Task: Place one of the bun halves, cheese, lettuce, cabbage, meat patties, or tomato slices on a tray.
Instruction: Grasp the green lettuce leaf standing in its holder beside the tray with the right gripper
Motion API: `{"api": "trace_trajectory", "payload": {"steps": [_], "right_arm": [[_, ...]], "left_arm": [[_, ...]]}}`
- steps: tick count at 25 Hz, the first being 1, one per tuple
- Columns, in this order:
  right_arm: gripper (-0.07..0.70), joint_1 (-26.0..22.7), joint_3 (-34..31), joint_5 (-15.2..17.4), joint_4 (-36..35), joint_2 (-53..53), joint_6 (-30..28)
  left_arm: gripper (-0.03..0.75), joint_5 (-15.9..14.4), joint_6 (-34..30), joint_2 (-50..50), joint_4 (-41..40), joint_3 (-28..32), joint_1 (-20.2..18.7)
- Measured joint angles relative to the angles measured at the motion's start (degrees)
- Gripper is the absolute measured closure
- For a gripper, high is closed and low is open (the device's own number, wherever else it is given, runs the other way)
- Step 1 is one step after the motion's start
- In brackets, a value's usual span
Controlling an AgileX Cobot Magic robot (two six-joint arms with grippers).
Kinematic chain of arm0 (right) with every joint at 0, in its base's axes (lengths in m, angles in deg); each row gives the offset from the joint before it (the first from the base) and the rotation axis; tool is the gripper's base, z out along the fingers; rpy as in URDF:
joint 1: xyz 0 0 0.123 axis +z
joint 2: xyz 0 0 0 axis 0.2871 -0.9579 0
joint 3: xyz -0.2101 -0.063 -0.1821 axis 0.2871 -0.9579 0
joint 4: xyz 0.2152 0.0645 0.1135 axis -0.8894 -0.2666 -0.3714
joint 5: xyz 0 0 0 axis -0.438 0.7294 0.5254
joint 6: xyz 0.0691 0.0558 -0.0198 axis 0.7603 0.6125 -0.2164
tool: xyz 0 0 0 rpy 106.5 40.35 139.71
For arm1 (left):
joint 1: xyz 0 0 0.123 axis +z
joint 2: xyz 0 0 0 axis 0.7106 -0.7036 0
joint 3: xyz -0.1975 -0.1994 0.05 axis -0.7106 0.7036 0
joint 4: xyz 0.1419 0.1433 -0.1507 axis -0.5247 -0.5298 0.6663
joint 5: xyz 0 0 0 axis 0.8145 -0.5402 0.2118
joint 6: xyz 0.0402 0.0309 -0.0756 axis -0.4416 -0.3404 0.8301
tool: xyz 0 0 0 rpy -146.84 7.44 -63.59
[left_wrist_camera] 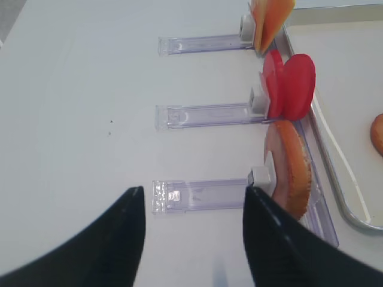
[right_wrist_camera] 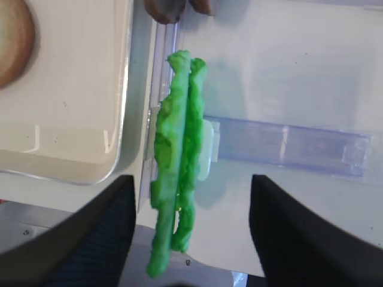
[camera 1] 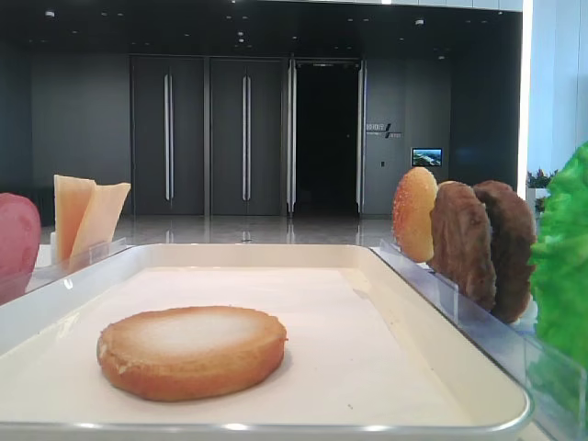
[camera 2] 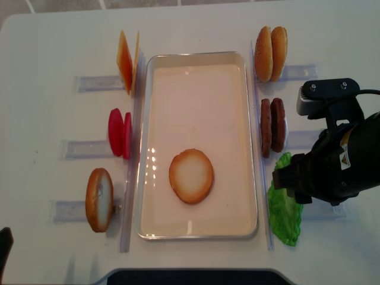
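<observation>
My right gripper grabs the bright green leaf by its ruffled edge next, to place lettuce on the tray (camera 2: 196, 95).
A toasted bun half (camera 2: 191, 176) lies flat on the cream tray (camera 2: 196, 95). Two lettuce leaves (right_wrist_camera: 179, 149) stand on edge in a clear holder just right of the tray. My right gripper (right_wrist_camera: 192, 179) is open, its fingers either side of the leaves' near ends without touching them. My left gripper (left_wrist_camera: 192, 191) is open over bare table beside another bun half (left_wrist_camera: 293, 170) in a holder. Tomato slices (camera 2: 120, 133), cheese (camera 2: 127, 61), meat patties (camera 2: 272, 126) and two more bun halves (camera 2: 270, 53) stand in holders beside the tray.
Clear plastic holders (left_wrist_camera: 200, 194) line both long sides of the tray on the white table. The right arm's black body (camera 2: 338, 166) hangs over the right-hand holders. The tray's raised rim (right_wrist_camera: 122, 107) runs close to the lettuce.
</observation>
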Motion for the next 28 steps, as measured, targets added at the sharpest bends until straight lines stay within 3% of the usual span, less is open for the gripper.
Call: {"api": "trace_trajectory", "payload": {"steps": [7, 10, 12, 18, 28], "right_arm": [[0.204, 0.0, 0.0, -0.77, 0.02, -1.92, -0.57], [0.246, 0.0, 0.0, -1.12, 0.07, -1.92, -0.75], [0.306, 0.0, 0.0, -1.12, 0.07, -1.92, -0.82], [0.582, 0.0, 0.0, -1.07, 0.07, -1.92, 0.12], [0.595, 0.0, 0.14, 0.88, -0.36, 2.2, 0.42]], "left_arm": [[0.314, 0.0, 0.0, 0.0, 0.0, 0.0, 0.0], [0.314, 0.0, 0.0, 0.0, 0.0, 0.0, 0.0], [0.314, 0.0, 0.0, 0.0, 0.0, 0.0, 0.0], [0.314, 0.0, 0.0, 0.0, 0.0, 0.0, 0.0], [0.314, 0.0, 0.0, 0.0, 0.0, 0.0, 0.0]]}}
